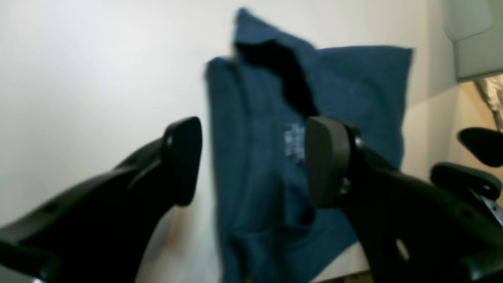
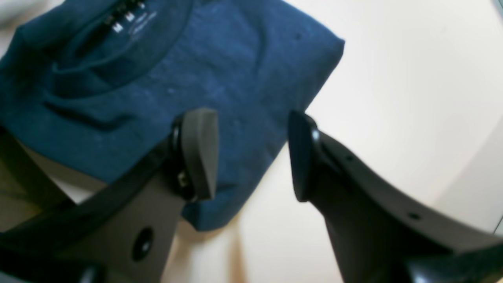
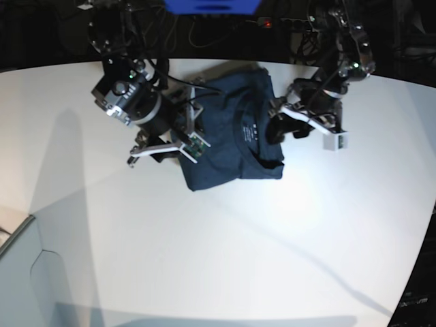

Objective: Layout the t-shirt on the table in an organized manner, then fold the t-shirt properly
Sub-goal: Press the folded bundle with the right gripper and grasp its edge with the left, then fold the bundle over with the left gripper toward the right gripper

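Note:
The left gripper's fingers are above the navy t-shirt (image 3: pixel 231 139) near its white label and would miss if they closed now, so the left gripper needs to move down first.
The dark navy t-shirt (image 3: pixel 231 139) lies folded into a compact rectangle on the white table (image 3: pixel 204 238), collar and white label (image 3: pixel 246 129) facing up. My left gripper (image 1: pixel 255 161) hovers open above the shirt (image 1: pixel 255 98) near its label (image 1: pixel 294 143), with nothing between its fingers; in the base view it (image 3: pixel 276 126) is at the shirt's right edge. My right gripper (image 2: pixel 251 155) is open too, over the shirt's edge (image 2: pixel 235 78) where fabric meets table (image 2: pixel 393 78). In the base view it (image 3: pixel 193 124) sits at the shirt's left side.
A blue object (image 3: pixel 211 5) and dark cables sit beyond the table's far curved edge. A light grey panel (image 3: pixel 20 272) stands at the lower left. In the left wrist view a grey panel (image 1: pixel 475 39) and dark rounded shapes (image 1: pixel 465 181) lie off the table's edge.

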Available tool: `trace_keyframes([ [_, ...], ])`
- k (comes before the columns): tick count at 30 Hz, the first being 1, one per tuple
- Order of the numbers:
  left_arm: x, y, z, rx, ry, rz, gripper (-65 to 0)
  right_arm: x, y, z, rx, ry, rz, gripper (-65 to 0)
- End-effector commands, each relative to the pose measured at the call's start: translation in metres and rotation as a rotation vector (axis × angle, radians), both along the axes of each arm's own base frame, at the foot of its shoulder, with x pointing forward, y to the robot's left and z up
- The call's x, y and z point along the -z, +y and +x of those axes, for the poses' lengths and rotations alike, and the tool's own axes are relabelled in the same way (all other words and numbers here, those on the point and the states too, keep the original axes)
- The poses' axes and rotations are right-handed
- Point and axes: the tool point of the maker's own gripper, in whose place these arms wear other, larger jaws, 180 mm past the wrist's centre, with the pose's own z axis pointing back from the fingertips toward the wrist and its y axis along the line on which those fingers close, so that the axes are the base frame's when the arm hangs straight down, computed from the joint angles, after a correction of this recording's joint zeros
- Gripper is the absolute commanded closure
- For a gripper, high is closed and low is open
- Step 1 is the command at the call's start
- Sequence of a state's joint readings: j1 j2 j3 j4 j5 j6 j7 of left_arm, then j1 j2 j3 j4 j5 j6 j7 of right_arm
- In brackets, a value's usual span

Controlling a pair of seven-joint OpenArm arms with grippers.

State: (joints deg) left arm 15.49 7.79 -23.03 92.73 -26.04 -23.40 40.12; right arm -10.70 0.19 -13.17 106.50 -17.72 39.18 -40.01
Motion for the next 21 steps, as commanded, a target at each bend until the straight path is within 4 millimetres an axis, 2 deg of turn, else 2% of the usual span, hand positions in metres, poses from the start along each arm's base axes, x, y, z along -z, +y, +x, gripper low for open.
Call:
trace_keyframes([
  [1,-0.005,-0.002,0.004,-0.003,-0.022,-0.016,-40.2,-0.010,0.006,0.004,-0.019,-0.031,0.026,-29.2],
  [7,0.015,-0.009,0.004,0.004,0.029,-0.048,-40.1,-0.009,0.005,0.003,-0.018,-0.026,0.021,-29.2],
  [14,0.022,-0.016,0.015,0.009,0.042,-0.074,-39.9,-0.008,0.004,0.002,-0.018,-0.023,0.019,-29.2],
  [19,0.023,-0.017,0.015,0.010,0.046,-0.077,-39.7,-0.008,0.004,0.002,-0.017,-0.022,0.016,-29.2],
  [21,0.030,-0.018,0.012,0.008,0.066,-0.085,-39.3,-0.008,0.004,0.002,-0.017,-0.022,0.016,-29.2],
])
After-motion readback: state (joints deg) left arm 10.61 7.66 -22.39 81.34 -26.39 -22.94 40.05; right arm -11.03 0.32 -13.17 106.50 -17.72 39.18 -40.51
